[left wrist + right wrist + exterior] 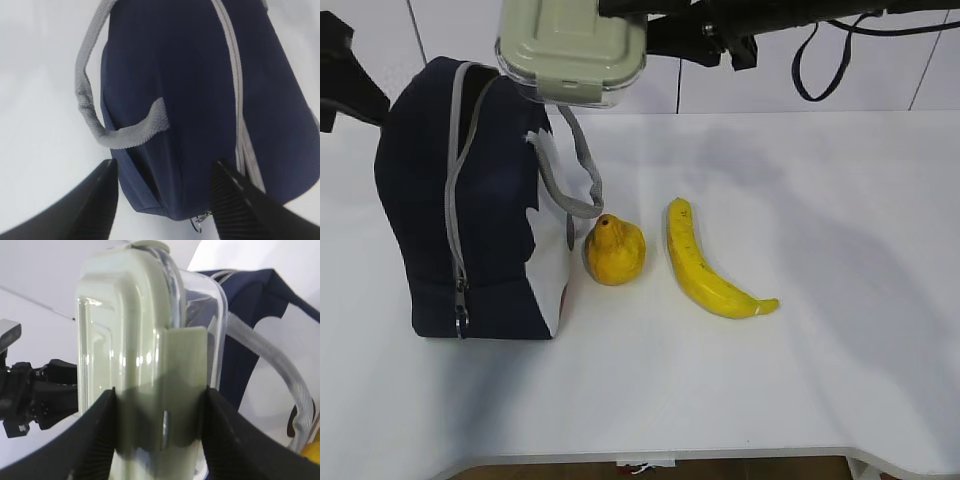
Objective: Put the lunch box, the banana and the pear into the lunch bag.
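Note:
I will pinch the handle by its attached end (154,121) with my left gripper next, since the grey webbing stands up off the bag's broad navy panel (192,95).
The navy lunch bag (470,200) stands at the left of the table with its grey zipper (452,200) facing me. My right gripper (160,395) is shut on the lunch box (570,45), with its pale green lid, and holds it in the air above the bag's top right corner. The box fills the right wrist view (135,340). The pear (614,250) sits on the table just right of the bag. The banana (705,265) lies right of the pear. My left gripper (162,167) is open, its fingers in the air off the bag's left side.
A grey webbing handle (575,170) hangs from the bag toward the pear. Another handle (95,110) loops off the bag's end. A black cable (820,60) hangs from the right arm at the top. White table (840,200) stretches to the right and front.

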Motion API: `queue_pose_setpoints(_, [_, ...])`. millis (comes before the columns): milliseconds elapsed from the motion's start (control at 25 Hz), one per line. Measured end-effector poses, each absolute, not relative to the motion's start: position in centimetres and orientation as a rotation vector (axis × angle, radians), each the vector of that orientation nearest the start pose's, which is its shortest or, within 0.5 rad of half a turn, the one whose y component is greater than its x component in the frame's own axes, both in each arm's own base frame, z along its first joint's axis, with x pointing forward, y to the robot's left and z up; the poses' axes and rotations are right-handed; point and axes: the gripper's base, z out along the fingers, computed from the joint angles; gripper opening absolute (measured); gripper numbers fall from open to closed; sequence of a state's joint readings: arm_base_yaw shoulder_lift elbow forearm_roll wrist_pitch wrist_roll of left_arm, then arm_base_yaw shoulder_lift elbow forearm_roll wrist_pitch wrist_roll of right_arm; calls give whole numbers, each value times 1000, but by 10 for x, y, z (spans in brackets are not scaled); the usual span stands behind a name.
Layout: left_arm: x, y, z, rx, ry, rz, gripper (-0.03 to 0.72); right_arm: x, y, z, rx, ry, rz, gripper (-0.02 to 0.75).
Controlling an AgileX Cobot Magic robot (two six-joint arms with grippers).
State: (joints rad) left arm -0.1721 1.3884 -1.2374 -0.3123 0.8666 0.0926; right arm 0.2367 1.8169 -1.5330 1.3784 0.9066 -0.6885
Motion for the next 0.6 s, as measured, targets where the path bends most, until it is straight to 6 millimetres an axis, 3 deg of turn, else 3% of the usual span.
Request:
queue_pose_setpoints(320, [322,-85,308,151,2633,-533,421,383,180,335,-181,2062,1376,389])
queue_pose_setpoints(400, [325,-87,302,149,2658,-550,338,386,183,330,-163,2070,1396,389])
queue_pose_setpoints(600, [325,-87,301,167,2671,-553,32,393,186,315,-122,2096,1429,389])
